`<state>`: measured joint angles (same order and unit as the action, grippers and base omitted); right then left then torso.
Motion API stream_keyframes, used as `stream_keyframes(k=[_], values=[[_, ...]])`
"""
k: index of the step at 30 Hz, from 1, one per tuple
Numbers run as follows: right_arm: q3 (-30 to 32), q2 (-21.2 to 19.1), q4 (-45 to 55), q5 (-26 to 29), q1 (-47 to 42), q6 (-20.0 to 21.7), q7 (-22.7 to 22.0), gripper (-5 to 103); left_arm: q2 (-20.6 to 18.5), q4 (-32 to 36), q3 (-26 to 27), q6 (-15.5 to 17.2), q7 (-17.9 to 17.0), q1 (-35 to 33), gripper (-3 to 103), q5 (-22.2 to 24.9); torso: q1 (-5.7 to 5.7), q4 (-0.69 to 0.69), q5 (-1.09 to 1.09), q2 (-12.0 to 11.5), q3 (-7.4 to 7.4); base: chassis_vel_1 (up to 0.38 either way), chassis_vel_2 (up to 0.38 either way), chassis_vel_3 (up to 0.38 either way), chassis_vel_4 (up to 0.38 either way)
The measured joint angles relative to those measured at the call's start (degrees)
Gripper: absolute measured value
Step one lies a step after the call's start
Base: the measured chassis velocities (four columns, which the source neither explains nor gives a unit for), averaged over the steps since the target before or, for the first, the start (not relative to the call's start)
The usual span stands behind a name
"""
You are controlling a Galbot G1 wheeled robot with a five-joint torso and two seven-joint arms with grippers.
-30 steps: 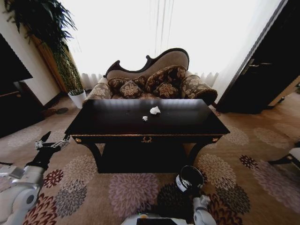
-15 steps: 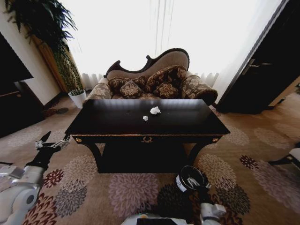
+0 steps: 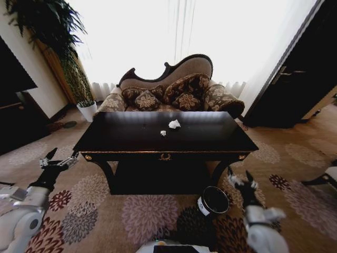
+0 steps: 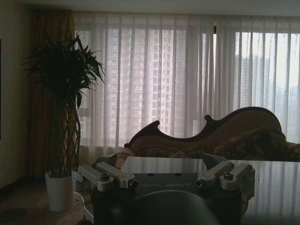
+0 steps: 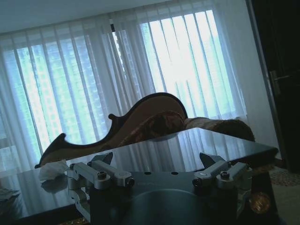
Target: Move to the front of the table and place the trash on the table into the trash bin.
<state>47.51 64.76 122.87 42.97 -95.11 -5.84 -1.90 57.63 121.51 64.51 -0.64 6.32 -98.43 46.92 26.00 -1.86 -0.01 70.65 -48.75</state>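
Next, my right gripper takes hold of the white paper lump by its crumpled edge to drop the trash into the trash bin.
The dark glossy table stands straight ahead, in front of a sofa. Two pieces of trash lie near its middle: a white paper lump and a smaller white scrap. On the carpet by the table's front right leg stands the dark trash bin with its white label patch. My right gripper hangs open just right of the bin, just above table height. My left gripper is open, low at the far left. The right wrist view looks across the table top at the paper lump beyond the open right gripper.
A patterned sofa stands behind the table. A tall plant in a white pot stands at the back left, with dark furniture along the left wall. A dark door is at the right. Flowered carpet surrounds the table.
My right arm has swung out from the bottom edge, passing over the bin, and its gripper has risen to the bin's right. The left arm and the table have not moved.
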Motion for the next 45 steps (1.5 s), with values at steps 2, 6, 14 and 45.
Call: stream_keyframes(k=[2, 6, 14, 45], values=[[-0.5, -4.0, 1.3, 0.3, 1.7, 1.7, -0.6, 100, 0.0, 0.0, 0.0, 0.0, 0.0, 0.0, 100, 0.0, 0.00, 0.00, -0.01, 0.0, 0.00, 0.000, 0.000, 0.000, 0.000], [-2.2, -7.6, 1.7, -0.7, 3.7, 3.0, -1.1, 100, 0.0, 0.0, 0.0, 0.0, 0.0, 0.0, 100, 0.0, 0.00, 0.00, 0.00, 0.0, 0.00, 0.000, 0.000, 0.000, 0.000], [-11.1, -18.5, -1.3, -3.3, 13.0, 7.0, -3.1, 100, 0.0, 0.0, 0.0, 0.0, 0.0, 0.0, 100, 0.0, 0.00, 0.00, 0.00, 0.0, 0.00, 0.000, 0.000, 0.000, 0.000], [-78.0, -20.9, -37.9, 11.6, 86.3, 14.3, -8.4, 100, 0.0, 0.0, 0.0, 0.0, 0.0, 0.0, 100, 0.0, 0.01, 0.00, -0.02, 0.0, 0.00, 0.000, 0.000, 0.000, 0.000]])
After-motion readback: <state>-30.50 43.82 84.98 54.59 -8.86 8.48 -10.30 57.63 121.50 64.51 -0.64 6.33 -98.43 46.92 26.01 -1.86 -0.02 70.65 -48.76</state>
